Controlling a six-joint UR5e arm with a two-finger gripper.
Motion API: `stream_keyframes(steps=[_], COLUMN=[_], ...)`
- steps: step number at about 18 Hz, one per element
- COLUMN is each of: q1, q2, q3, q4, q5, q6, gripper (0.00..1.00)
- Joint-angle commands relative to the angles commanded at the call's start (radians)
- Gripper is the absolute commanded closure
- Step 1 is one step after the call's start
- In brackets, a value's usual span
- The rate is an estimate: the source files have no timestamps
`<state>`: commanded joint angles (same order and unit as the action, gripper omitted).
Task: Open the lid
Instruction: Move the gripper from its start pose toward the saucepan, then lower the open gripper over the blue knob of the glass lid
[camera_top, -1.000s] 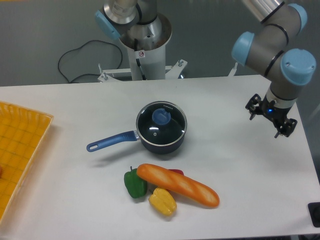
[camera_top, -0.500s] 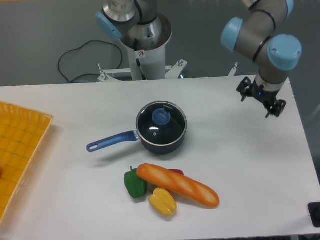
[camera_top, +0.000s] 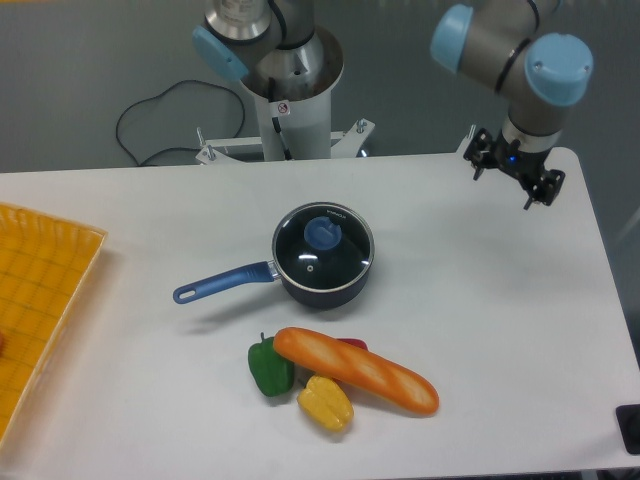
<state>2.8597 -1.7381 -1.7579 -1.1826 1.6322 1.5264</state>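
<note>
I will next grab the round glass lid (camera_top: 325, 265) by its narrow blue knob (camera_top: 323, 233), because the lid covers the whole pan and is wider than my open fingers.
The lid (camera_top: 323, 246) is round clear glass with a metal rim and a blue knob (camera_top: 322, 233). It sits flat on the dark blue long-handled saucepan (camera_top: 300, 272) at the middle of the white table. My gripper (camera_top: 512, 180) hangs above the table's far right corner, well to the right of the lid and apart from it. Its two dark fingers stand spread with nothing between them, so it is open.
A bread loaf (camera_top: 356, 369), a green pepper (camera_top: 269, 368) and a yellow pepper (camera_top: 325, 403) lie in front of the pan. A yellow tray (camera_top: 40, 290) sits at the left edge. The robot base (camera_top: 290, 80) and a black cable (camera_top: 160, 125) are behind the table.
My gripper has risen and moved back and to the left, from beside the right table edge to above the far right corner. The lid and pan have not moved.
</note>
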Motion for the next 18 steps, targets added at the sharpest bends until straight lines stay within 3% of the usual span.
stream_keyframes(steps=[3, 7, 16, 18], q1=[-0.084, -0.152, -0.220, -0.252], q2=[0.029, 0.049, 0.161, 0.184], q3=[-0.009, -0.023, -0.175, -0.213], q4=[-0.048, -0.043, -0.025, 0.006], q5=[-0.005, -0.086, -0.120, -0.120], q6=[-0.135, -0.213, -0.270, -0.290], gripper=[0.00, 0.00, 0.00, 0.00])
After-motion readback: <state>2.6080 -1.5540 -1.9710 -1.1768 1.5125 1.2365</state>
